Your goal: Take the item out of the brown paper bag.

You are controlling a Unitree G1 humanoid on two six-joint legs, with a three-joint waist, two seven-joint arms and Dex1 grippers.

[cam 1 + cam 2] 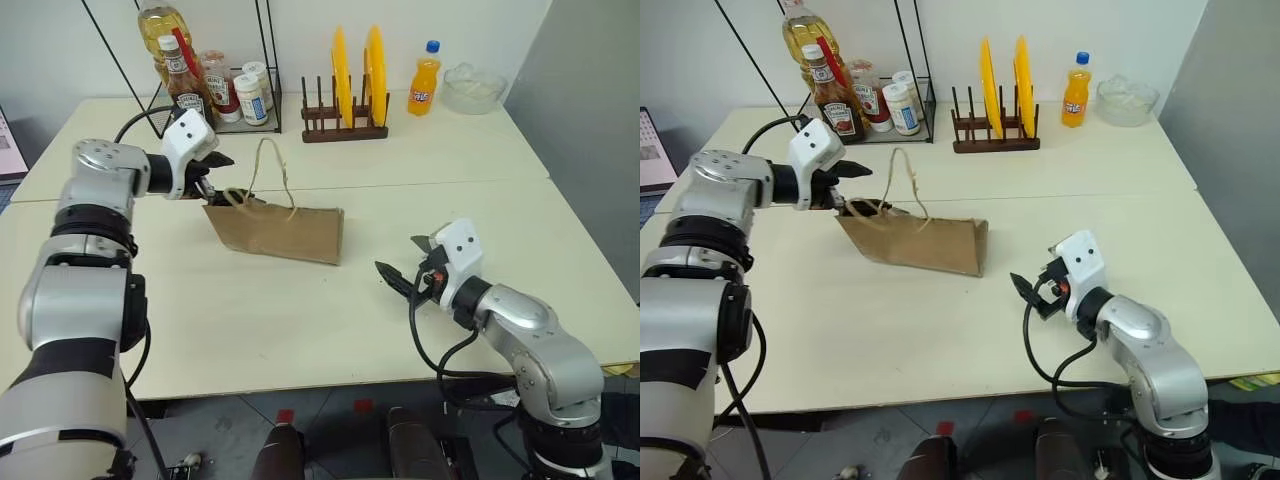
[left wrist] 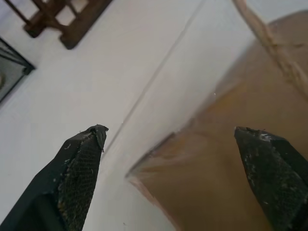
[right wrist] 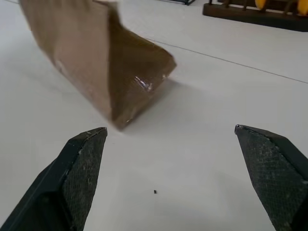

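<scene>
My left gripper should grab that string handle [image 1: 259, 158] next. It loops up, and the paper bag [image 1: 285, 232] stands on its bottom.
The brown paper bag [image 1: 285, 232] stands on its bottom in the middle of the table, its mouth at the top and its string handles [image 1: 272, 170] looping up. My left gripper [image 1: 212, 172] is open at that mouth, one finger [image 2: 82, 168] beside the bag over the table and the other finger [image 2: 274, 168] over the paper. My right gripper [image 1: 405, 258] hovers open a little way to the right of the bag [image 3: 139, 82], nothing between its fingers. The item is hidden.
A wire rack [image 1: 265, 70] with sauce bottles and an oil bottle stands at the back left. Behind the bag are a wooden plate rack [image 1: 345, 125] with two yellow plates, an orange soda bottle [image 1: 424, 85] and a glass bowl [image 1: 474, 88].
</scene>
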